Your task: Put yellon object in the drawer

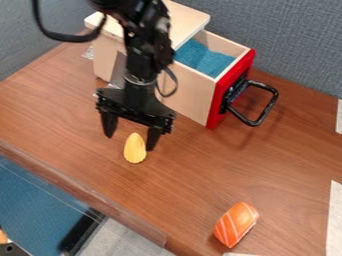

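Note:
The gripper grabs the yellow object's tapered end next, to put the object in the drawer (192,92) with the blue lining.
My gripper (130,141) hangs over the left-middle part of the table, its two fingers spread wide apart. A small yellow object (135,148), ribbed at its lower end and tapered at the top, lies on the wood close by the right finger, on the camera's side of it. Whether the two touch, I cannot tell. Behind and to the right of the gripper, the wooden drawer (192,92) with a red front stands pulled out of its cabinet, with blue lining inside and a black handle on the front.
An orange, white-striped piece (236,224) lies near the front right of the table (280,165). The drawer's black handle (268,107) juts out to the right. Grey partition walls rise behind, and the table's front edge runs diagonally at lower left.

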You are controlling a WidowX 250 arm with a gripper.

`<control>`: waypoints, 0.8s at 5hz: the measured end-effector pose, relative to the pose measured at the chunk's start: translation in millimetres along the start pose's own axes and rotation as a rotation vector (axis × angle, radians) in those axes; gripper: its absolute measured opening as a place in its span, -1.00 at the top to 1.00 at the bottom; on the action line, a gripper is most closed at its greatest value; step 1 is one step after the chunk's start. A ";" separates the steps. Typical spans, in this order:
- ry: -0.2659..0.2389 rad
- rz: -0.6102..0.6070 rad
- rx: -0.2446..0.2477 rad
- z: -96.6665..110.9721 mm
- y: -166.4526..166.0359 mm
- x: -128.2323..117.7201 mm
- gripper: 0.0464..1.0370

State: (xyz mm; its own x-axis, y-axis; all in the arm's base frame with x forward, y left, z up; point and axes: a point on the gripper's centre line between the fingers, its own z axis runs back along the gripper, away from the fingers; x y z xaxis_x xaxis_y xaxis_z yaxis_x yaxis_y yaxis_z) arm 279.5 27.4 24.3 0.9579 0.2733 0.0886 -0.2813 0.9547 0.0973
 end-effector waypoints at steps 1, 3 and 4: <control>0.020 0.011 0.011 -5.2 -3.6 1.2 -0.25; 0.041 -0.007 -0.036 -2.1 -16.5 -1.7 0.36; 0.020 0.008 -0.113 22.8 -28.8 12.9 0.36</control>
State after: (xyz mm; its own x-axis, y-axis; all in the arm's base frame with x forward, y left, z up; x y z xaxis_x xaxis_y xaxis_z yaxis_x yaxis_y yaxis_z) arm 298.6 0.7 45.2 0.9569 0.2821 0.0690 -0.2817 0.9594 -0.0154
